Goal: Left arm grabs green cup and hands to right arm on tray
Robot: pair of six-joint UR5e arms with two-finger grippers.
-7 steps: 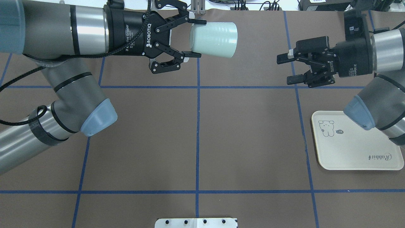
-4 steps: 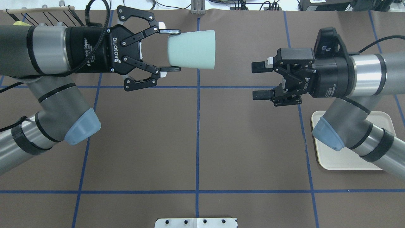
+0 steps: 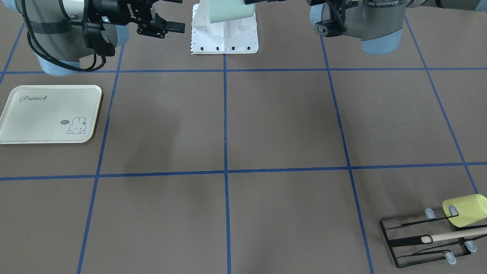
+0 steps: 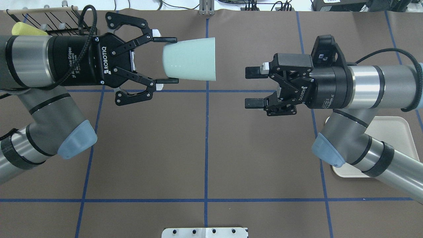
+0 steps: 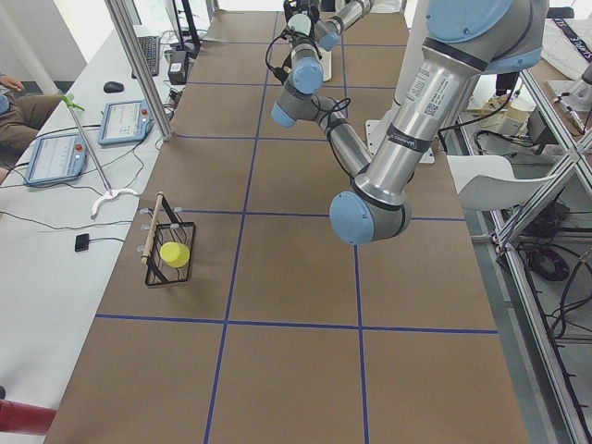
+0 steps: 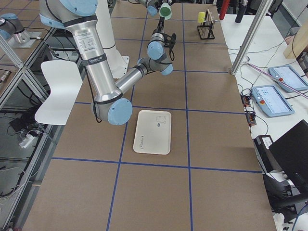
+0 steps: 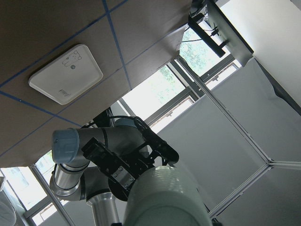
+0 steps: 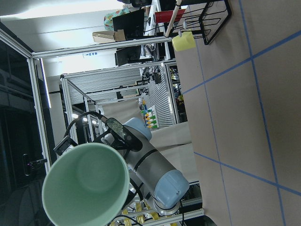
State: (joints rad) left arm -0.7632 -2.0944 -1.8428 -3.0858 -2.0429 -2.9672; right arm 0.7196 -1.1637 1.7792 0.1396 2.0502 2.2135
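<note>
My right gripper should next grab the green cup by its open rim end, so it can take the cup over for the tray (image 3: 50, 114).
My left gripper (image 4: 167, 60) is shut on the base end of the pale mint-green cup (image 4: 190, 59) and holds it sideways in the air above the table. The cup's open mouth faces my right gripper (image 4: 251, 87), which is open and empty, a short gap to the right and slightly nearer the robot. The right wrist view looks into the cup's mouth (image 8: 87, 183). The cream-white Rabbit tray (image 4: 393, 129) lies flat on the table under my right arm, which partly hides it. It shows whole and empty in the front-facing view (image 3: 49, 114).
A black wire rack (image 3: 418, 239) holding a yellow-green cup (image 3: 466, 209) and a wooden stick stands at the table's far left corner (image 4: 62, 21). The robot's white base plate (image 4: 205, 232) is at the near edge. Blue tape lines grid the brown table.
My left arm has carried the cup leftward and toward the robot. My right gripper has moved left toward the cup, still open, and the gap between them has narrowed. My right arm now covers more of the tray.
</note>
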